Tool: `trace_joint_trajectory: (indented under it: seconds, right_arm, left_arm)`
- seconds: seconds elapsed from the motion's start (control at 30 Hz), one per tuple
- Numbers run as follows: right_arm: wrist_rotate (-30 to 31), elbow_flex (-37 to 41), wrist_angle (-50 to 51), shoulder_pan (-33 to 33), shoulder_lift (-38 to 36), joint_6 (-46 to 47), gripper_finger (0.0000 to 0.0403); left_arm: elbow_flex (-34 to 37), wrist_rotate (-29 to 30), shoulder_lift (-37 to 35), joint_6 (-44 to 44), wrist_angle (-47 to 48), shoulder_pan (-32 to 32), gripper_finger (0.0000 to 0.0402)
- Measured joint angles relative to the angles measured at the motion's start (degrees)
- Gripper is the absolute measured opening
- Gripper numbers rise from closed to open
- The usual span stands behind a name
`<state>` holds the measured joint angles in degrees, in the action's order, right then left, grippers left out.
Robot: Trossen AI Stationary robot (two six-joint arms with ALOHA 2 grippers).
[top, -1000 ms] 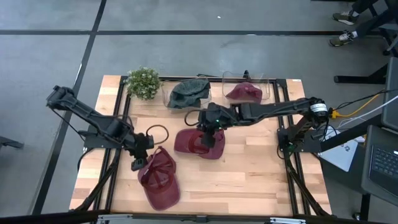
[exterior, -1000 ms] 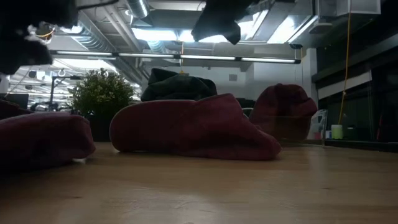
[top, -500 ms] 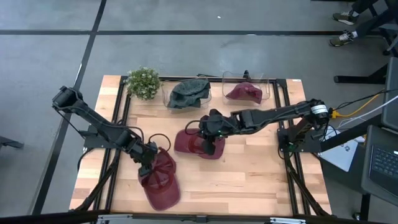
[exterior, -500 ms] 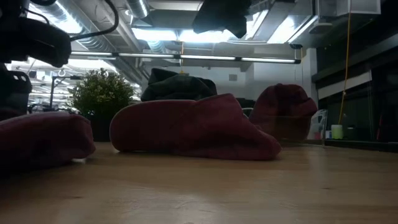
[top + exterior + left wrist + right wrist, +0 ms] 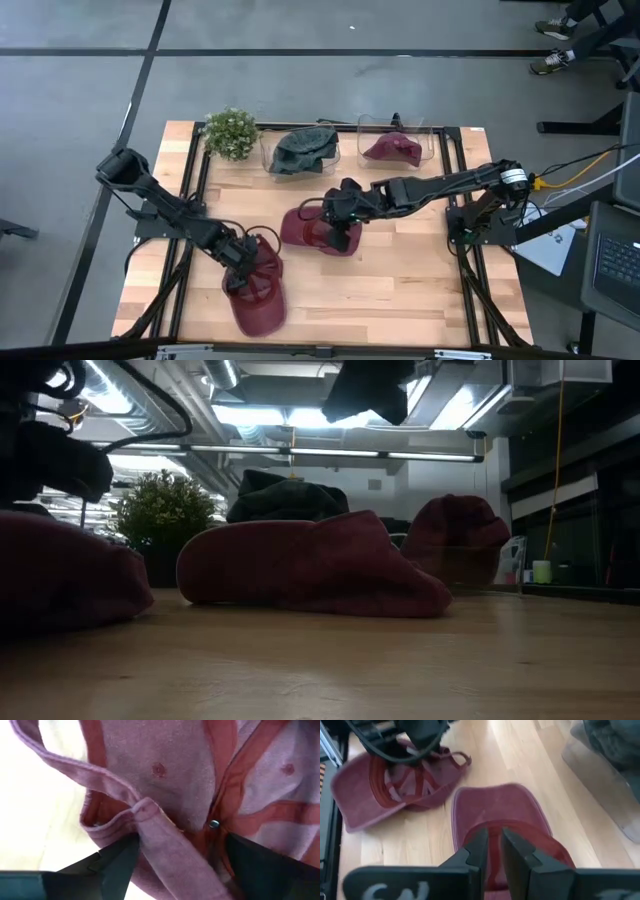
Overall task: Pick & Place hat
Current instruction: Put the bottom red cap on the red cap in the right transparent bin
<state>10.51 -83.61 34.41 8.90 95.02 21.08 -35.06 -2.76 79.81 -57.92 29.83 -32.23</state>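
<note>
I should grab the maroon cap by its back rim with my left gripper next. Then my left gripper can hand the cap to my right gripper, to go into the clear bin with the maroon hat [image 5: 394, 149].
A maroon cap [image 5: 262, 300] lies upside down near the table's near left; its inside fills the left wrist view [image 5: 165, 775]. My left gripper [image 5: 243, 263] is down on its back rim, fingers open [image 5: 180, 842] on either side of the rim band. A second maroon cap [image 5: 318, 232] rests on the table's middle, seen as a low mound [image 5: 310, 565] in the low view. My right gripper [image 5: 342, 213] hangs clear above it [image 5: 365, 385], fingers [image 5: 494, 834] almost together, only a narrow slit between them. My left gripper comes at the near-left cap from above, pointing down. Its open fingers straddle the folded back rim [image 5: 145, 812] beside the strap opening, and one fingertip [image 5: 127, 847] lies against that fold. The cap stays on the table.
Two clear bins stand along the far edge, one holding a dark grey-green hat [image 5: 303, 150], one a maroon hat [image 5: 392, 148]. A small potted plant [image 5: 230, 132] stands at the far left. A dark cable loops [image 5: 255, 212] by the left arm. Bare wood [image 5: 420, 280] lies at the near right.
My left gripper has moved toward the table's right and near edge, down onto the near-left cap's back rim; in the low view that cap now stands higher. My right gripper has drifted slightly toward the near edge above the middle cap.
</note>
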Motion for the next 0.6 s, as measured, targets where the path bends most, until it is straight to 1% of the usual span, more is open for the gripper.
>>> trace_joint_trajectory:
  seconds: [0.1, 0.2, 0.3, 0.43, 0.47, 0.6]
  right_arm:
    - [-0.17, 0.0, 1.95, 0.01, 0.0, 0.99, 0.0052]
    - [-2.09, 0.02, 2.53, -0.01, 0.0, 1.55, 0.0052]
    - [-3.08, 0.02, 2.33, -0.01, 0.0, 1.56, 0.0052]
    - [-3.2, 0.02, 2.34, -0.01, 0.0, 2.72, 0.0052]
    - [-3.3, 0.02, 2.33, -0.01, 0.0, 2.75, 0.0052]
    - [-4.27, 0.02, 2.3, -0.05, 0.0, 2.73, 0.0052]
  left_arm:
    - [-0.09, 0.35, 1.0, 0.03, 0.34, 0.0, 0.0269]
    - [0.08, 1.58, 0.18, 0.06, 0.86, -0.04, 0.0218]
    - [0.3, 3.98, -1.44, 1.8, 1.69, -0.04, 0.0145]
    - [0.3, 5.67, -3.97, 5.41, 2.24, -0.04, 0.0032]
    - [0.3, 6.34, -4.68, 5.72, 2.24, -0.04, 0.0018]
    - [0.3, 11.2, -7.91, 5.75, 4.21, -0.04, 0.0007]
